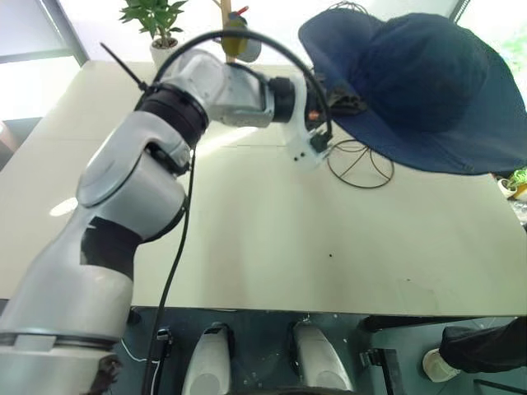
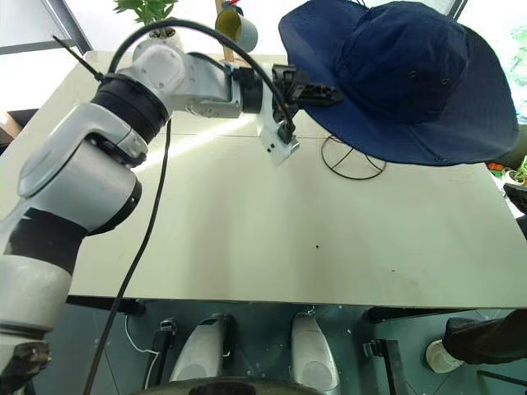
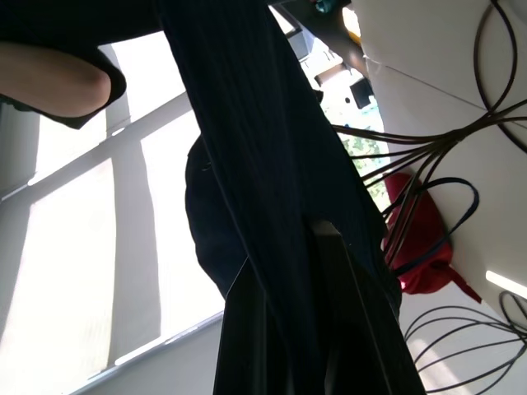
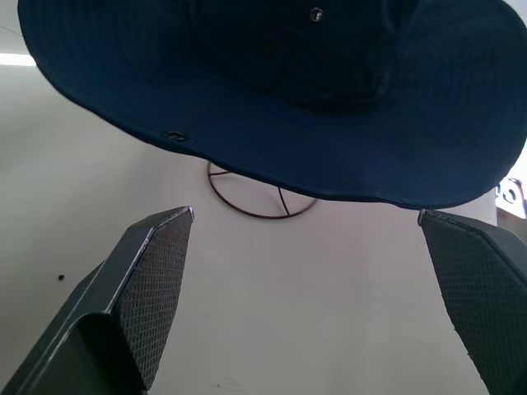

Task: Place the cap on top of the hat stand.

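The hat stand's flared wires reach under the navy cap's brim (image 1: pixel 478 155) (image 3: pixel 329 185), so the cap would rest there and it is time for my left gripper to open now.
The navy cap (image 1: pixel 420 74) hangs wide-brimmed at the table's far right, right above the ring base of the hat stand (image 1: pixel 361 164). The stand's stem and part of its cage head show under the cap in the left wrist view. My left gripper (image 2: pixel 317 92) reaches in level from the left and is shut on the cap's near-left brim; in the left wrist view the dark brim fabric runs between its fingers (image 3: pixel 346 313). My right gripper (image 4: pixel 305 280) stands open and empty, facing the cap (image 4: pixel 272 82) and the ring base (image 4: pixel 259 197) from a short way off.
The pale table (image 1: pixel 329 247) stretches toward me, its front edge low in the eye views. A potted plant (image 1: pixel 156 25) and a wooden pole with a mug (image 2: pixel 239 29) stand at the back. A red cap (image 3: pixel 424 239) and more wire loops lie beyond the cap. A person's arm (image 3: pixel 49 78) shows behind.
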Motion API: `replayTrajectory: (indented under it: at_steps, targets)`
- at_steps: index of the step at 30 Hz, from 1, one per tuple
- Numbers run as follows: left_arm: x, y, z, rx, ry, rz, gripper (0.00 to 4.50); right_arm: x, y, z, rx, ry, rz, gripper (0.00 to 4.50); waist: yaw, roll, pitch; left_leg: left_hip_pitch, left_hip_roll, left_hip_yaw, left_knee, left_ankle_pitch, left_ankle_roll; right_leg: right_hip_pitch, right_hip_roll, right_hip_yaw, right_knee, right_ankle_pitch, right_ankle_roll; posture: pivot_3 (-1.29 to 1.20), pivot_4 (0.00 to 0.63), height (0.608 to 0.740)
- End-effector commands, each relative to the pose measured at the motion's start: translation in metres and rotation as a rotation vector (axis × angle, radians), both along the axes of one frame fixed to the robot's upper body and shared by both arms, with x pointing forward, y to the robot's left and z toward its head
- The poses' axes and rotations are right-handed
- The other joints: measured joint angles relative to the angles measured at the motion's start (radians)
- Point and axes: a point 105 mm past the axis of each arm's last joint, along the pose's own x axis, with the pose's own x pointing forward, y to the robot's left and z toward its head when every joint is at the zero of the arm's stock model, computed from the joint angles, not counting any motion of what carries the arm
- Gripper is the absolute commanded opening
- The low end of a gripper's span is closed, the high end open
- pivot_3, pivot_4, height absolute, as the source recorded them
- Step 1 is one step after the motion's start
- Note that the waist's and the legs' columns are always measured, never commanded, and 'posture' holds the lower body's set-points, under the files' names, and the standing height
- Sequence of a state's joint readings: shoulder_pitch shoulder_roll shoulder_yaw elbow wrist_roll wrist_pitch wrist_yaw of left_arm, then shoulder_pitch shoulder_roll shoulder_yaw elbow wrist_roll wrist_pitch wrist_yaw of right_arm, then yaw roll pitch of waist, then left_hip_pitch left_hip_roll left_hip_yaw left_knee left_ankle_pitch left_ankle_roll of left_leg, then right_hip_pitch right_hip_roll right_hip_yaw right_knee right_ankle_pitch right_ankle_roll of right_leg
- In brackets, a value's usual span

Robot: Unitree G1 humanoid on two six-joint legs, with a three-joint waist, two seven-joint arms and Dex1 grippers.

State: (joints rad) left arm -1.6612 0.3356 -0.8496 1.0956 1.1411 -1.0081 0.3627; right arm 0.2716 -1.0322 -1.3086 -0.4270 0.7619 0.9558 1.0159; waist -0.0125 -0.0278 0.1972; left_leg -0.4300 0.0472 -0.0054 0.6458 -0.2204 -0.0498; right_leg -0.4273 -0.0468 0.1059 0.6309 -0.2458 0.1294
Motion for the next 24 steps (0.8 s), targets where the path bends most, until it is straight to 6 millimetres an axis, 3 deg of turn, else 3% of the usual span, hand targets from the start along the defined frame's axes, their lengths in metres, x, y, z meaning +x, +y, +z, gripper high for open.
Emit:
replayTrajectory:
  at_steps: [1, 7, 8, 11, 17, 20, 24]
  targets:
    - [-0.005, -0.005, 0.015, -0.067, 0.027, -0.012, 0.04, -0.003, -0.003, 0.008, -0.026, -0.037, -0.008, 4.5, 0.001, 0.0, 0.0, 0.0, 0.0, 0.0, 0.0, 0.0, 0.0, 0.0, 0.0, 0.0, 0.0, 0.0, 0.0, 0.0, 0.15, 0.739]
    - [-0.004, -0.002, 0.019, -0.096, 0.085, 0.01, 0.04, -0.002, -0.011, 0.017, -0.011, -0.064, -0.022, 4.5, 0.0, 0.0, 0.0, 0.0, 0.0, 0.0, 0.0, 0.0, 0.0, 0.0, 0.0, 0.0, 0.0, 0.0, 0.0, 0.0, 0.15, 0.739]
    - [-0.004, -0.001, 0.019, -0.102, 0.099, 0.014, 0.29, -0.002, -0.013, 0.018, -0.012, -0.063, -0.026, 4.5, 0.0, 0.0, 0.0, 0.0, 0.0, 0.0, 0.0, 0.0, 0.0, 0.0, 0.0, 0.0, 0.0, 0.0, 0.0, 0.0, 0.15, 0.739]
    - [-0.004, 0.002, 0.02, -0.108, 0.129, 0.017, 1.31, -0.001, -0.018, 0.019, -0.016, -0.062, -0.035, 4.5, -0.001, 0.001, 0.0, 0.0, 0.0, 0.0, 0.0, 0.0, 0.0, 0.0, 0.0, 0.0, 0.0, 0.0, 0.0, 0.0, 0.15, 0.739]
    - [-0.004, 0.019, 0.016, -0.114, 0.182, 0.031, 4.45, 0.003, -0.019, 0.021, -0.029, -0.059, -0.026, 4.5, -0.004, 0.001, -0.001, 0.0, 0.0, 0.0, 0.0, 0.0, 0.0, 0.0, 0.0, 0.0, 0.001, 0.001, 0.002, 0.0, 0.15, 0.739]
    - [0.0, 0.036, 0.017, -0.143, 0.223, 0.063, 4.49, 0.006, -0.018, 0.02, -0.033, -0.055, -0.017, 4.5, -0.004, 0.002, -0.001, 0.001, 0.0, 0.0, 0.0, 0.0, 0.0, 0.0, 0.0, 0.0, 0.001, 0.002, 0.003, 0.0, 0.15, 0.739]
    - [0.006, 0.07, 0.021, -0.246, 0.412, 0.139, 4.49, 0.011, -0.019, 0.021, -0.048, -0.046, -0.001, 4.5, -0.006, 0.004, -0.002, 0.001, 0.0, 0.0, 0.0, 0.0, 0.0, 0.0, 0.0, 0.0, 0.001, 0.002, 0.003, 0.0, 0.15, 0.739]
